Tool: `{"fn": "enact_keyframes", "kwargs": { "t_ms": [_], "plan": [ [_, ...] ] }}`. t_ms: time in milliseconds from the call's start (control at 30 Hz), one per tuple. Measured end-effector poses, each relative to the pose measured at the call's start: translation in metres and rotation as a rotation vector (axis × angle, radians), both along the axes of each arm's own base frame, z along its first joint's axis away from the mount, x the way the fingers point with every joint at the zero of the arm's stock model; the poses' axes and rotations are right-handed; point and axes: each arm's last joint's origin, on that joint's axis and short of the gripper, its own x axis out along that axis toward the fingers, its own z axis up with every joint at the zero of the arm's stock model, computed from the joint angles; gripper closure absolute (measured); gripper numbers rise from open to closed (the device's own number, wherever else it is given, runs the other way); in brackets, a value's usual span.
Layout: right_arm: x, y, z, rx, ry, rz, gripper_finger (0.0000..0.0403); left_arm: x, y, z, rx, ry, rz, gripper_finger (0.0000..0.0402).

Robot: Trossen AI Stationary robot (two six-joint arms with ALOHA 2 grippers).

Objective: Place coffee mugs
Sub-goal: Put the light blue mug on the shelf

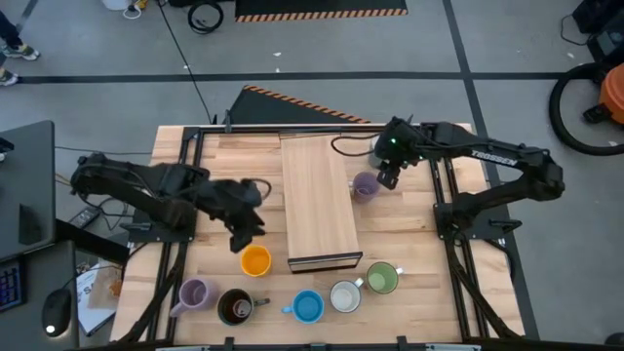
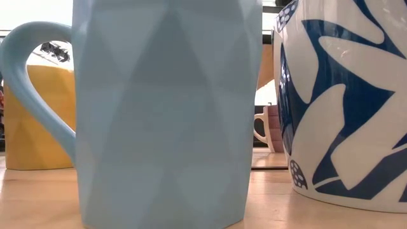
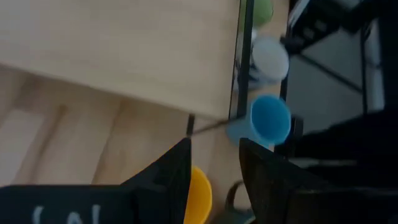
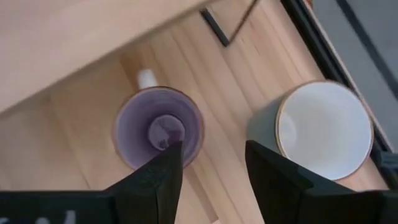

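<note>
The white-lined mug needs to go on the long wooden board. My right gripper will grab the mug by its rim next.
Beside the long wooden board's right edge stands a lavender mug. My right gripper is open over it, next to a white-lined mug. My left gripper is open, just on the far side of the orange mug and above it. Along the near edge stand a second lavender mug, a dark brown one, a blue one, a white one and a green one. My right gripper points down with one finger over the lavender mug's rim on the side towards the white-lined mug, and the other finger between the two mugs. Whether the finger touches the rim, I cannot tell. The mug stands upright on the table.
The board lies lengthwise down the table's middle, between the two arms. Black frame rails run along the table's left and right sides. Bare tabletop shows to the board's left and between the board and the right rail.
</note>
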Motion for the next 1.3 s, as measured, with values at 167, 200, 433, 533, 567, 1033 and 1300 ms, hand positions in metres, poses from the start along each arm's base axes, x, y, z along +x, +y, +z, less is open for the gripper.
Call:
{"fn": "enact_keyframes", "kwargs": {
  "t_ms": [167,200,433,533,567,1033,1300],
  "plan": [
    [0.008,-0.023,-0.016,0.055,0.042,-0.079,0.0228,-0.003,0.015,0.009,0.017,-0.076,0.034,0.026],
    [0.01,-0.028,-0.02,0.06,0.048,-0.091,0.0228,-0.003,0.017,0.011,0.02,-0.088,0.04,0.026],
    [0.018,-0.05,-0.038,0.081,0.096,-0.148,0.0229,-0.01,0.024,0.017,0.016,-0.123,0.06,0.026],
    [0.019,-0.055,-0.043,0.056,0.129,-0.166,0.0229,-0.014,0.024,0.02,0.014,-0.136,0.06,0.026],
    [0.02,-0.056,-0.045,0.047,0.139,-0.161,0.0229,-0.014,0.024,0.02,0.012,-0.143,0.06,0.026],
    [0.034,-0.07,-0.071,0.053,0.222,-0.126,0.0229,-0.015,0.025,0.022,0.025,-0.158,0.058,0.026],
    [0.037,-0.077,-0.082,0.075,0.239,-0.134,0.0244,-0.015,0.025,0.022,0.013,-0.155,0.07,0.026]
  ]
}}
